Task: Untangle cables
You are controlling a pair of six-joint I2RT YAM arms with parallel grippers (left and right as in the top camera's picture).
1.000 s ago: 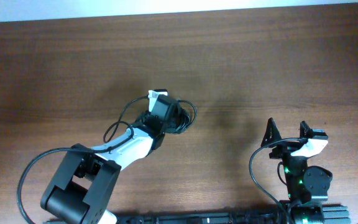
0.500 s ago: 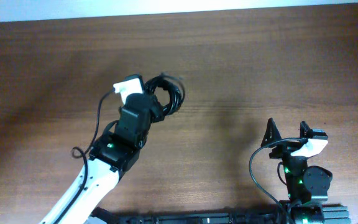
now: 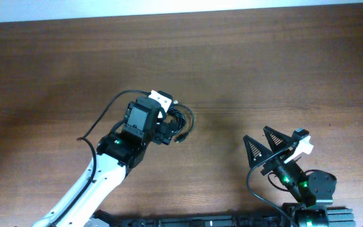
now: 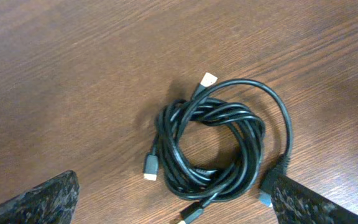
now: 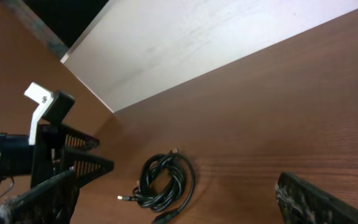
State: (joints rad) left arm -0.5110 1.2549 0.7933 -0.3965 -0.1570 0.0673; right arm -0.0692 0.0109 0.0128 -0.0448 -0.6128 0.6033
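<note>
My left gripper should next pick up the cable coil's side away from my right gripper, leaving the facing loops free to untangle.
The cables (image 4: 216,146) lie on the wooden table as one tangled black coil, with several small plug ends (image 4: 150,168) sticking out. My left gripper (image 4: 171,186) hangs just above the coil, open, one finger on each side and nothing between them. In the overhead view the left gripper (image 3: 172,123) covers part of the cables (image 3: 184,120). My right gripper (image 3: 263,140) stands open at the front right, well apart from the coil and tilted towards it. In its wrist view the cables (image 5: 163,180) lie ahead, and the right gripper (image 5: 174,186) holds nothing.
The brown wooden table (image 3: 282,63) ends at a white strip (image 5: 197,43) along its far edge. The left arm (image 3: 99,170) reaches in from the front left. The right arm's base (image 3: 311,189) sits at the front right edge.
The left gripper was shut on the coil and carried it up and to the left. It has come back right and opened, leaving the coil on the table. The right gripper has turned leftwards.
</note>
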